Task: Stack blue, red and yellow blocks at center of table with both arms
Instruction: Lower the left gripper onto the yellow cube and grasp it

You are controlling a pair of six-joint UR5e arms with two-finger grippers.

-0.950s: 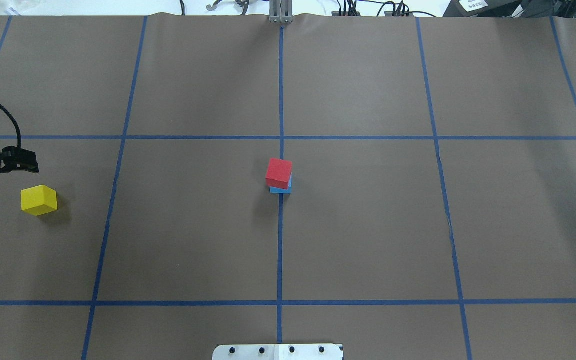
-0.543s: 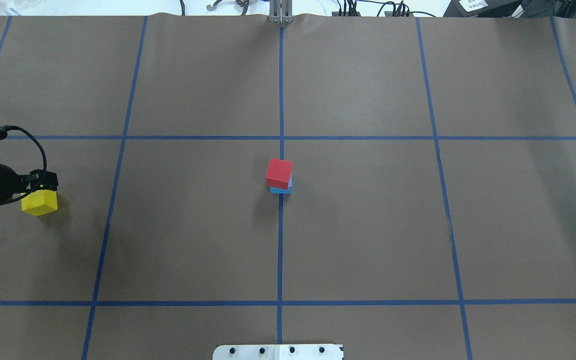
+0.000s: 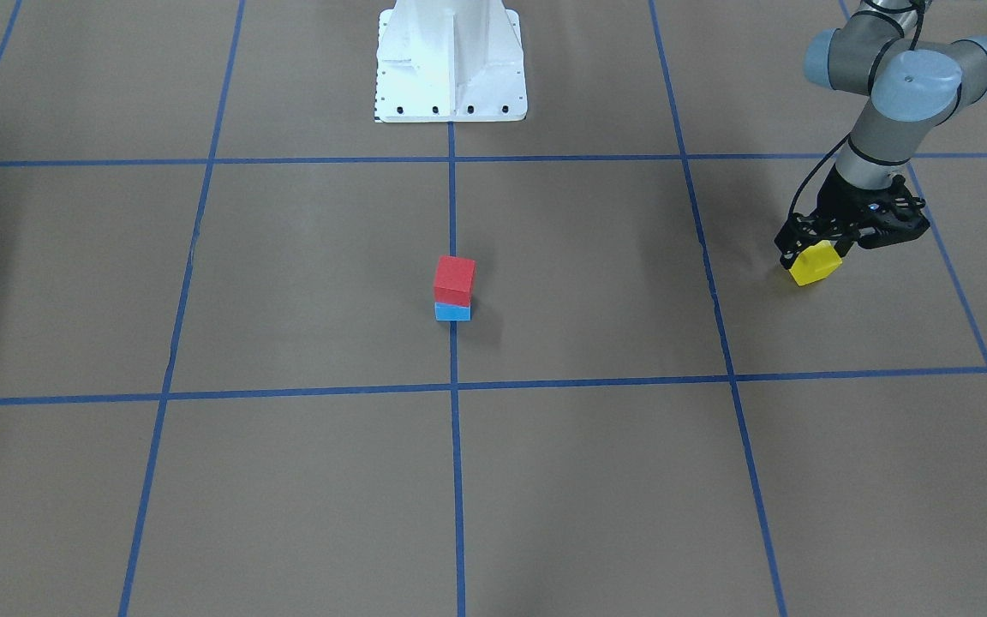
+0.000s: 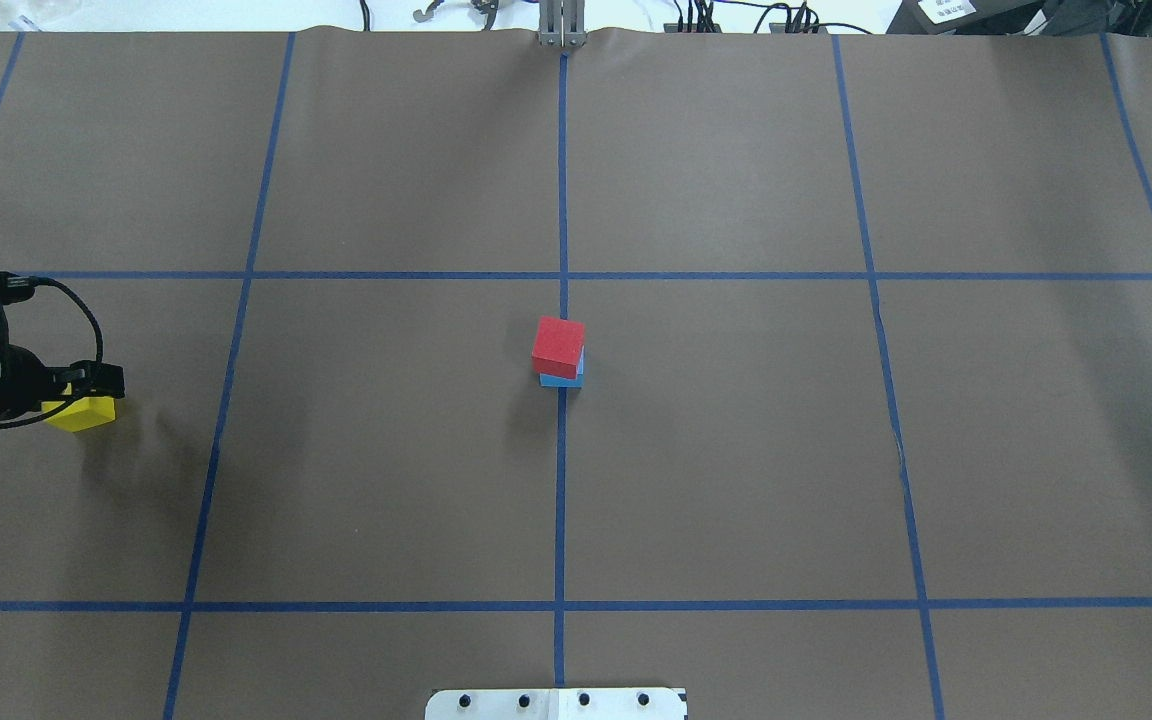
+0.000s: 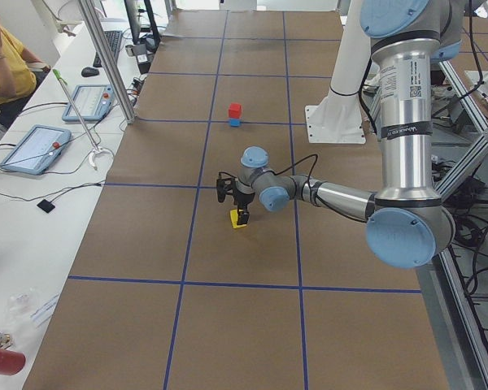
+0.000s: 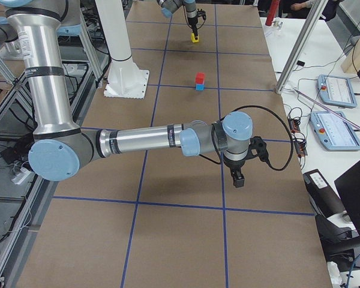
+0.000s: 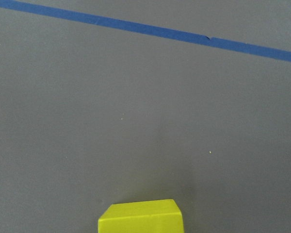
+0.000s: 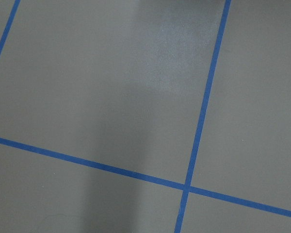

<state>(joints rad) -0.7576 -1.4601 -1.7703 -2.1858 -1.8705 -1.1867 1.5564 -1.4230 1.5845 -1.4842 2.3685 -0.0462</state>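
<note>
I will grab the yellow block by its body (image 3: 814, 264) with my left gripper next, so that it can go on top of the red and blue stack (image 3: 453, 288) at the center.
A red block (image 4: 558, 344) sits on a blue block (image 4: 561, 380) at the table's center, also in the front view (image 3: 454, 279). A yellow block (image 4: 86, 413) lies on the table at the far left, and shows in the front view (image 3: 815, 264) and at the bottom of the left wrist view (image 7: 140, 218). My left gripper (image 3: 816, 253) is low over the yellow block, open, with a finger on each side of it. My right gripper (image 6: 237, 178) shows only in the exterior right view, high over bare table; I cannot tell whether it is open.
The white robot base (image 3: 451, 60) stands at the table's near edge. Blue tape lines (image 4: 561, 500) divide the brown table into squares. Operator desks with tablets (image 6: 339, 129) run along the far side.
My left gripper has moved toward the robot's side and down, from beside the yellow block to over and around it. The blocks have not moved.
</note>
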